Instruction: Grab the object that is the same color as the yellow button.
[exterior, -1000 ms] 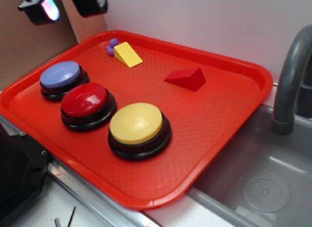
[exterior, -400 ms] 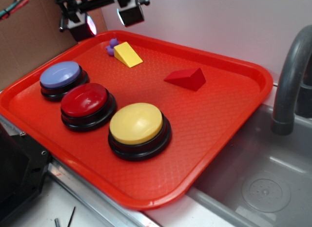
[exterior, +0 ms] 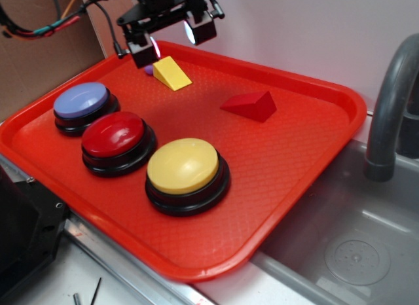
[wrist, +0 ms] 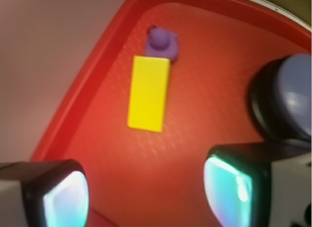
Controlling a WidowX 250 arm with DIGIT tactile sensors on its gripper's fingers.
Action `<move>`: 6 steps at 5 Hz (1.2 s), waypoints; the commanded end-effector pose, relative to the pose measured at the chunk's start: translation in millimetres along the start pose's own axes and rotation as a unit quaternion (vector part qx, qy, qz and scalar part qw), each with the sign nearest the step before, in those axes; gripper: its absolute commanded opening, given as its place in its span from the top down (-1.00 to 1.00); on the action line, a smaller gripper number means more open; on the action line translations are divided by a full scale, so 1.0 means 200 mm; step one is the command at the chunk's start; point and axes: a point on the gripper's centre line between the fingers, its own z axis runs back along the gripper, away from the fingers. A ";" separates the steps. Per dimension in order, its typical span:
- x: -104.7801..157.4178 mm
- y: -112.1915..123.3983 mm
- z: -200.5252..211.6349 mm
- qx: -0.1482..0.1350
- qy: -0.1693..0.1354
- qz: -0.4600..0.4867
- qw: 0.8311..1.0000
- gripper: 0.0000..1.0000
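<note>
I need to grip the two flat sides of the yellow wedge with my gripper, because the wedge slopes along its top (exterior: 173, 72).
The object, a small yellow wedge block (exterior: 171, 72) (wrist: 149, 93), lies at the far left of the red tray (exterior: 308, 161), with a tiny purple figure (wrist: 162, 42) touching its far end. The yellow button (exterior: 184, 166), large and domed on a black base, sits near the tray's front. My gripper (exterior: 169, 41) (wrist: 146, 193) hovers open just above and slightly left of the wedge, nothing between its fingers. In the wrist view the wedge lies ahead of the gap between the two pads (wrist: 66, 198).
A red button (exterior: 114, 136) and a lavender-blue button (exterior: 82, 101) (wrist: 287, 100) stand left of the yellow one. A red wedge (exterior: 251, 105) lies mid-tray. A grey sink (exterior: 353, 252) and faucet (exterior: 389, 102) are at the right. Cardboard stands at the back left.
The gripper has travelled right from the upper left corner and come down, and now hangs over the yellow wedge. The blocks and buttons have not moved.
</note>
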 end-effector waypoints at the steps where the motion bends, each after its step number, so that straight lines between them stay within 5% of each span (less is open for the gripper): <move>1: 0.19 -0.02 -0.09 0.008 -0.041 0.045 0.998 -1.00; 4: 0.34 0.00 -0.28 0.080 -0.035 0.082 0.993 -1.00; 6: 0.34 0.00 -0.33 0.091 -0.041 0.086 0.991 -1.00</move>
